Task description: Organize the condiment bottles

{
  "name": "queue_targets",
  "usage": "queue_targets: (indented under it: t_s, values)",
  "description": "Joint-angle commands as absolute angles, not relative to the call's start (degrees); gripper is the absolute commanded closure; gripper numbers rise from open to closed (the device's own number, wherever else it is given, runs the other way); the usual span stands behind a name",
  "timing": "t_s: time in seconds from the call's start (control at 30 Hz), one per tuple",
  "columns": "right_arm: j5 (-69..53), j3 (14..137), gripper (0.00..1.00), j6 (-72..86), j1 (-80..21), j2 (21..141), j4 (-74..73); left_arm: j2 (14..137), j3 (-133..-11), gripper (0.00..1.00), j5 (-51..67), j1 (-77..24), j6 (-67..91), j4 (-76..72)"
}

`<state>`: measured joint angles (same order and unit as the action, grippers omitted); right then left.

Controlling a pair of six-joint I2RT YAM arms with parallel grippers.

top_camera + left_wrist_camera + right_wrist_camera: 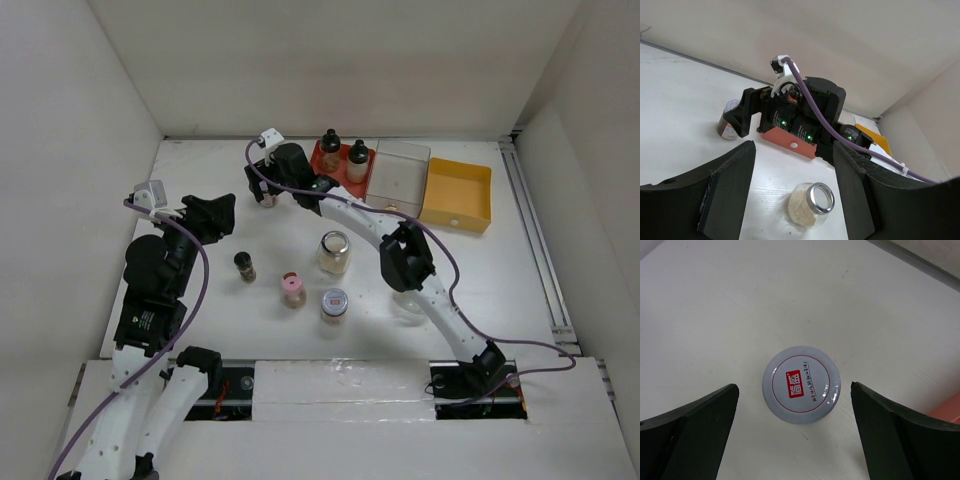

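Note:
The lid of the grey-lidded spice jar (268, 199) (801, 385) is between both fingers of my right gripper. My right gripper would hold the jar if it closed now, so it is time to close.
In the right wrist view a grey-lidded spice jar (801, 385) with a red label stands between my right gripper's (794, 389) open fingers, clear of both. From above, that gripper (265, 190) hangs over this jar (268, 199) left of the red tray. Two black-capped bottles (329, 150) (357, 160) stand in the tray. On the table stand a clear glass jar (334, 252), a dark slim shaker (245, 266), a pink-capped bottle (292, 290) and a second grey-lidded jar (334, 303). My left gripper (222, 215) is open and holds nothing; the glass jar (810, 204) lies beyond its fingers.
The red tray (318, 165), a clear tray (400, 172) and an orange tray (457, 195) line the back right. White walls enclose the table on three sides. The right arm (400, 255) stretches diagonally across the middle, past the glass jar.

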<state>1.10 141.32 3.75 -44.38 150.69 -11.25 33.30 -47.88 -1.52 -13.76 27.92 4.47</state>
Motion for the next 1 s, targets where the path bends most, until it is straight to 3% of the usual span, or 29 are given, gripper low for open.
queue_targets:
  t_s: [0.0,0.63,0.73,0.77,0.97]
  values:
    - [2.5,145.0,0.01,4.8,-44.6,151.4,-9.4,33.3,-49.6,0.41,-0.2,-13.6,27.7,2.0]
    - [3.7,149.4,0.23,6.5,-44.6,153.5,-15.2,30.6,-49.6,0.42,-1.8,-13.6,27.2,2.0]
    - [3.7,151.1,0.31,6.5,-44.6,154.2,-16.3,29.9,-49.6,0.42,-1.8,-13.6,27.2,2.0]
    - [3.7,151.1,0.41,6.5,-44.6,154.2,-16.3,29.9,-49.6,0.42,-1.8,-13.6,27.2,2.0]
    - [4.8,137.9,0.46,7.0,-44.6,147.0,-10.6,29.4,-49.6,0.42,-1.8,-13.6,27.2,2.0]
